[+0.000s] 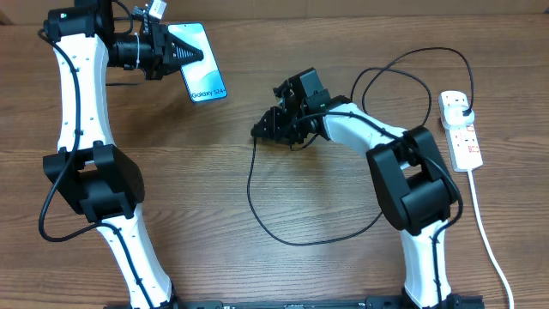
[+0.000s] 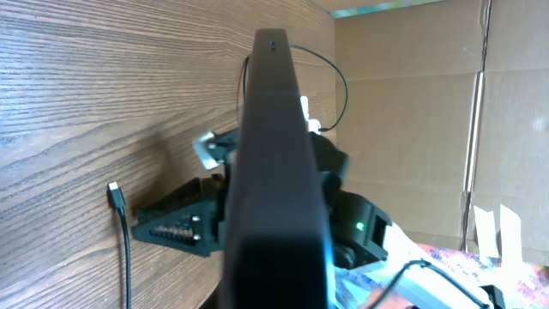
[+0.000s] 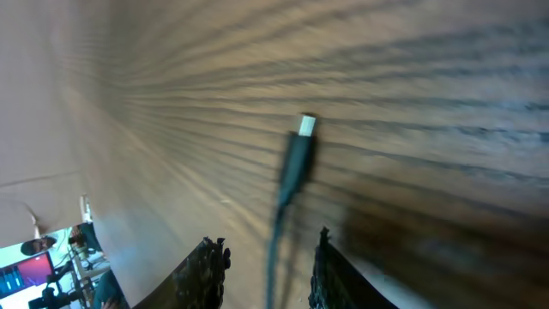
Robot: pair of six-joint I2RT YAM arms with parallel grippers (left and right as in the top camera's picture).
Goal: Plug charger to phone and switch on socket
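The open fingers of my right gripper stop short of the cable. My right gripper needs to move about 3 cm down and about 2 cm to the left before it closes on the cable (image 3: 287,187).
The phone (image 1: 206,79), its light blue screen lit, is held above the table's far left with my left gripper (image 1: 189,53) shut on the middle of its left long side. In the left wrist view the phone (image 2: 274,172) is seen edge-on and hides my fingers. The charger's thin black cable (image 1: 257,202) loops across the table to a black plug (image 1: 463,106) in the white socket (image 1: 464,142) at the right. Its connector tip (image 3: 305,125) lies on the wood. My right gripper (image 3: 268,257) stands open, low over the table, with the cable lying just beyond its fingertips (image 3: 213,268) untouched.
The socket's white cord (image 1: 487,236) trails toward the front right edge. A cardboard wall (image 2: 412,112) stands behind the table. In the left wrist view the right gripper (image 2: 184,227) shows beside the charger tip (image 2: 114,196).
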